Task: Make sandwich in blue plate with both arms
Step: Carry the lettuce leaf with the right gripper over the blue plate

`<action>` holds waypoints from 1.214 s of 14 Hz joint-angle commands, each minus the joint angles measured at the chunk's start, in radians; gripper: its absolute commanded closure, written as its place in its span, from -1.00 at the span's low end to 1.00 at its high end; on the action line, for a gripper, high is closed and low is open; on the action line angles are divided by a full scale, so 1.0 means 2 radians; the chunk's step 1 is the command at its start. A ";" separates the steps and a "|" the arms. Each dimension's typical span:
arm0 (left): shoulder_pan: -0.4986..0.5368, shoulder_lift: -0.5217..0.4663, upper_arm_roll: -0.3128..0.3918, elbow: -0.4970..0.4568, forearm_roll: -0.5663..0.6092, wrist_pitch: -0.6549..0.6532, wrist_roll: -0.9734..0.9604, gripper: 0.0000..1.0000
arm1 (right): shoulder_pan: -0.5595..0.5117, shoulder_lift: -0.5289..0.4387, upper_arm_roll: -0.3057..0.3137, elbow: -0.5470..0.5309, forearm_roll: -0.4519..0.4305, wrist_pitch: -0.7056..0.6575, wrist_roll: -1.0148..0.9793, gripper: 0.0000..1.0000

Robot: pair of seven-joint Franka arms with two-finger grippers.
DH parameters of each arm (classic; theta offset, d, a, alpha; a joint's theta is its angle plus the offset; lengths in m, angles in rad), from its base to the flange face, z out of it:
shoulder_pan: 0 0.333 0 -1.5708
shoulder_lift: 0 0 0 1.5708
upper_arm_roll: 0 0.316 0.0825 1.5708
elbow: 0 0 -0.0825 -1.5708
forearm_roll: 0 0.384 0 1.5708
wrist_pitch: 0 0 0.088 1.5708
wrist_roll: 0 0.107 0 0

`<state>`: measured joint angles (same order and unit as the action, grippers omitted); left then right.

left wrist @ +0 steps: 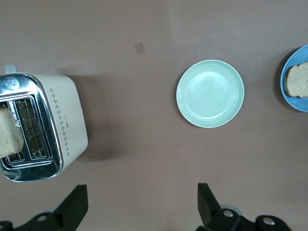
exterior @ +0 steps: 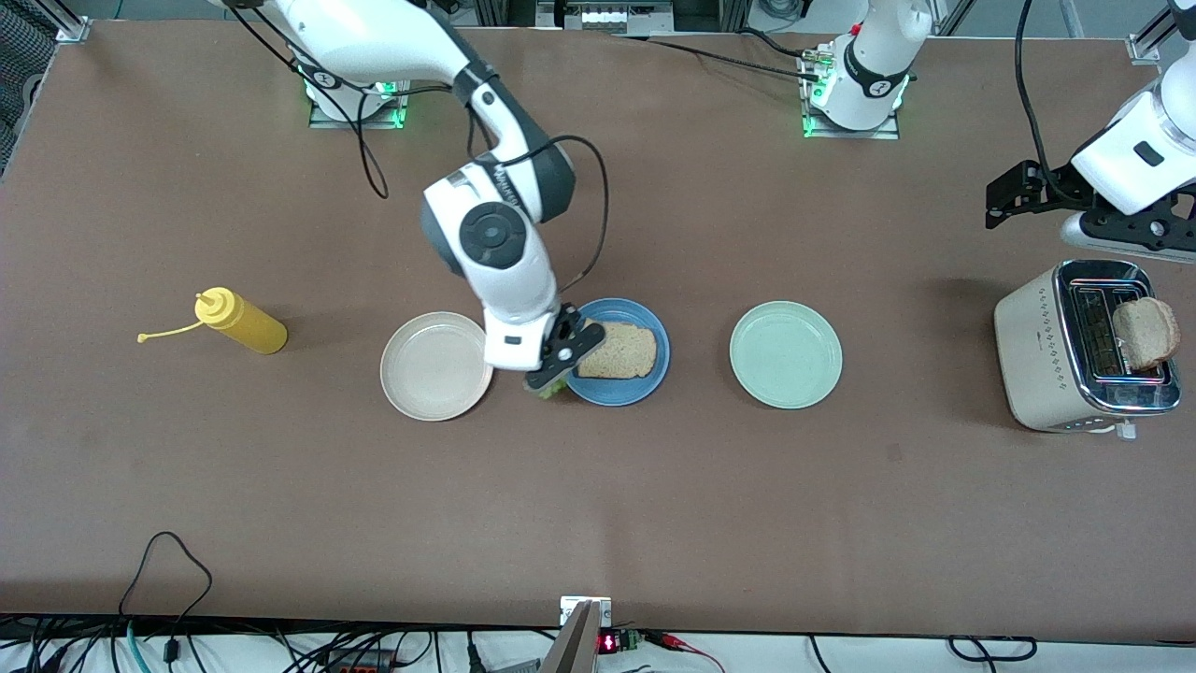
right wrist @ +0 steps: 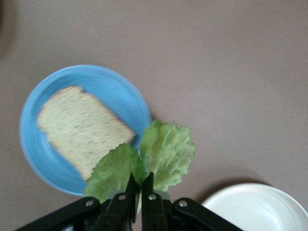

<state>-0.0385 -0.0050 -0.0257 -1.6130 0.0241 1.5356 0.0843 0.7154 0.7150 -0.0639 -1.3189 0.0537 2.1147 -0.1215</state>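
Much of the lettuce leaf (exterior: 547, 391) hangs outside the blue plate, so I should move the leaf over the bread before my right gripper releases it.
The blue plate (exterior: 621, 397) (right wrist: 33, 159) lies mid-table with one bread slice (exterior: 617, 350) (right wrist: 82, 130) flat in its well. My right gripper (exterior: 551, 374) (right wrist: 140, 179) hangs over the plate's edge, on the side toward the beige plate, shut on a crinkled green lettuce leaf (right wrist: 154, 159) (exterior: 547, 391). The leaf overlaps the plate's rim and a corner of the bread. A second bread slice (exterior: 1145, 332) (left wrist: 8, 132) stands in the toaster (exterior: 1056, 355) (left wrist: 62, 125). My left gripper (exterior: 992, 207) (left wrist: 143, 202) waits open in the air beside the toaster, holding nothing.
A beige plate (exterior: 436, 365) (right wrist: 255, 207) lies beside the blue plate toward the right arm's end. A pale mint-green plate (exterior: 786, 354) (left wrist: 210, 93) lies between the blue plate and the toaster. A yellow squeeze bottle (exterior: 241, 321) lies on its side near the right arm's end.
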 commanded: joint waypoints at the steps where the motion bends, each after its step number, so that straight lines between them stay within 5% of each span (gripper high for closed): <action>1: 0.005 0.006 -0.002 0.014 -0.002 -0.009 0.009 -1.00 | 0.021 0.012 -0.006 0.016 0.001 -0.004 -0.067 0.87; 6: 0.005 0.006 -0.002 0.013 -0.002 -0.008 0.009 -1.00 | 0.042 0.034 -0.006 0.015 -0.011 -0.003 -0.168 0.87; 17: 0.006 0.006 -0.004 0.014 -0.001 -0.007 0.009 -1.00 | 0.063 0.105 -0.006 0.090 -0.028 0.084 -0.169 0.87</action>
<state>-0.0340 -0.0047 -0.0264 -1.6130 0.0241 1.5356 0.0843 0.8162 0.8710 -0.0667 -1.2104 0.0076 2.2651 -0.4577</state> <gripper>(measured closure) 0.000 0.934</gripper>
